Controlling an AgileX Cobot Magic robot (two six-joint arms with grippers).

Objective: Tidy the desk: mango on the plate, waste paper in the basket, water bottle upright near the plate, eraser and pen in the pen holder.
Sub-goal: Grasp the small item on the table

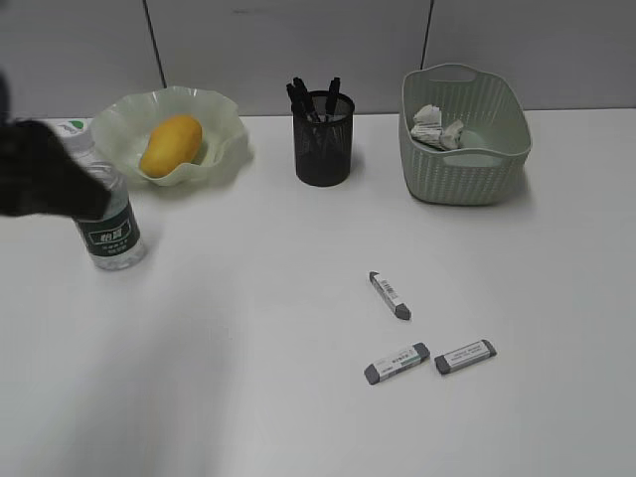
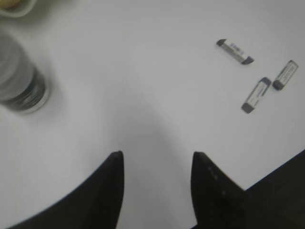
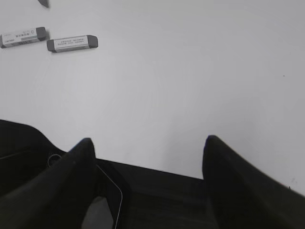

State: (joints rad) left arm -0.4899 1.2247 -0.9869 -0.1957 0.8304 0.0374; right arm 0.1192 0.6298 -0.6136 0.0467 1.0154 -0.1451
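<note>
My left gripper grabs the grey-tipped eraser by its labelled body [image 1: 465,357] next, to drop it into the pen holder [image 1: 324,149].
The mango [image 1: 171,144] lies on the wavy green plate [image 1: 227,119]. The water bottle [image 1: 109,221] stands upright on the desk [image 1: 248,308] in front of the plate; it also shows blurred in the left wrist view [image 2: 19,83]. My left arm [image 1: 40,169] is a dark blur beside the bottle's top. My left gripper [image 2: 157,155] is open and empty. The waste paper [image 1: 437,127] lies in the basket [image 1: 467,169]. Black pens [image 1: 313,97] stand in the pen holder [image 1: 324,149]. Three erasers [image 1: 390,295] [image 1: 397,363] [image 1: 464,356] lie on the desk. My right gripper [image 3: 147,140] is open and empty.
The erasers show in the left wrist view [image 2: 235,51] [image 2: 256,94] [image 2: 285,75] and two in the right wrist view [image 3: 24,36] [image 3: 72,43]. A grey wall runs behind the desk. The desk's dark front edge lies under the right gripper.
</note>
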